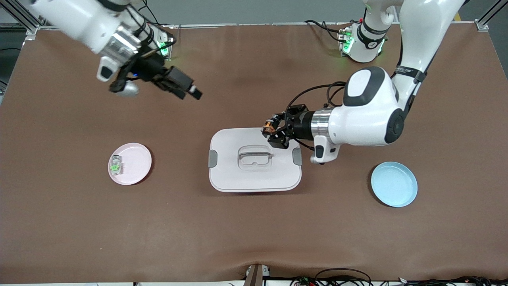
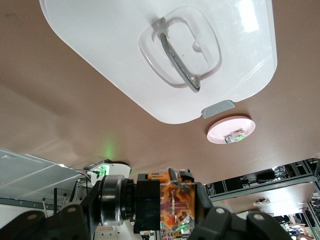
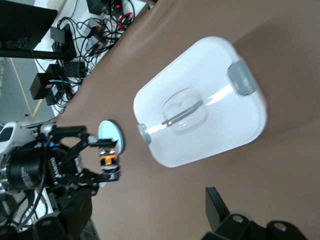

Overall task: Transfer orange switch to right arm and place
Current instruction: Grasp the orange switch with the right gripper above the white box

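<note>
The orange switch has the exposed sides of its body (image 1: 268,127) (image 3: 108,159) for my right gripper. It should grab the switch there next, to take it over for placing.
My left gripper (image 1: 270,131) is shut on the orange switch (image 1: 269,127) and holds it sideways in the air over the corner of the white lidded box (image 1: 230,174) that lies toward the robots' bases. In the left wrist view the switch (image 2: 172,200) sits between the jaws of the left gripper (image 2: 170,212), black body and orange-brown centre showing. My right gripper (image 1: 191,91) is open and empty, up in the air over bare table toward the right arm's end. Its wrist view (image 3: 147,215) shows the left gripper (image 3: 102,161) with the switch (image 3: 107,159) some way off.
A pink plate (image 1: 137,161) toward the right arm's end holds a clear-white part with a green centre (image 1: 115,165). A blue plate (image 1: 394,184) lies empty toward the left arm's end. The box has a handle (image 1: 254,157) in its lid and grey clips.
</note>
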You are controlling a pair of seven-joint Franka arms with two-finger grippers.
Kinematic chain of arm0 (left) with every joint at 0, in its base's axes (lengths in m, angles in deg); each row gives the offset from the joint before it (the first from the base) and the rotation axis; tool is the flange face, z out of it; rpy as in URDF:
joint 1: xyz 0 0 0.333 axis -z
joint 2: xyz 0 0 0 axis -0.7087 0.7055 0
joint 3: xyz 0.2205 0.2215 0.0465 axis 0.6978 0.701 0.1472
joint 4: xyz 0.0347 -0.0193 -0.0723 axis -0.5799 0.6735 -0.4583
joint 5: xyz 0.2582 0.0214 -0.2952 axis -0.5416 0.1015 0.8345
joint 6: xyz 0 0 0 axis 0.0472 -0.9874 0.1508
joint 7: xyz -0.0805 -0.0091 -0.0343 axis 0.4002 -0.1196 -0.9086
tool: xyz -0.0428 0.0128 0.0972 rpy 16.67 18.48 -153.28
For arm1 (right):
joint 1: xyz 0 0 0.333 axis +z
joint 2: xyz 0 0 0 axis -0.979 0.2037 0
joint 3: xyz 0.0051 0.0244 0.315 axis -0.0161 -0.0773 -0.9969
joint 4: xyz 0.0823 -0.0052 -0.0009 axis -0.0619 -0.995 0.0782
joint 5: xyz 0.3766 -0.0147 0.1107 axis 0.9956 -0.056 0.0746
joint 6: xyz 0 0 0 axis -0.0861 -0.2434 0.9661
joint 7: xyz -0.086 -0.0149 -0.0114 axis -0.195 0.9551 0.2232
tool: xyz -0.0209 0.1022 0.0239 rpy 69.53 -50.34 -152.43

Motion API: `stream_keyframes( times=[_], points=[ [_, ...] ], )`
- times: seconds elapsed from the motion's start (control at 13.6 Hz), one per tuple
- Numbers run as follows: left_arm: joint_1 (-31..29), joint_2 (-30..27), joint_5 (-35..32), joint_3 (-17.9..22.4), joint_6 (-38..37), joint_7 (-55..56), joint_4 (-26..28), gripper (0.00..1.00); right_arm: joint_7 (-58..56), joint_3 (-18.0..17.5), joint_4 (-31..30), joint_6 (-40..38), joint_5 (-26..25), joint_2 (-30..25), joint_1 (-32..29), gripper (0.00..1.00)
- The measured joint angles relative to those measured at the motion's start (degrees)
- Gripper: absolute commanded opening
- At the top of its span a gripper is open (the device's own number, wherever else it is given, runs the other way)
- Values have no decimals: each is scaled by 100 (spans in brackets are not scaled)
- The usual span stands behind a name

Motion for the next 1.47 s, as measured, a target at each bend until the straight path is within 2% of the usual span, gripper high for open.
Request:
stream_keyframes(
  times=[0.22,0.44,0.59,1.17,1.47],
  points=[
    [198,9,47,-4,338,323,-19,0,427,-23,-182,673,-130,153,607,100],
    [313,9,47,-4,438,413,-53,0,1317,-152,-209,974,-1073,467,781,100],
    [337,10,47,-4,444,442,-59,0,1685,-198,-144,1090,-1432,707,818,100],
    [517,14,47,-3,446,502,-62,0,1905,-185,687,1125,-1464,1493,824,100],
    [550,16,47,3,446,502,-62,0,1913,-179,834,1341,-1467,1776,824,100]
  ],
)
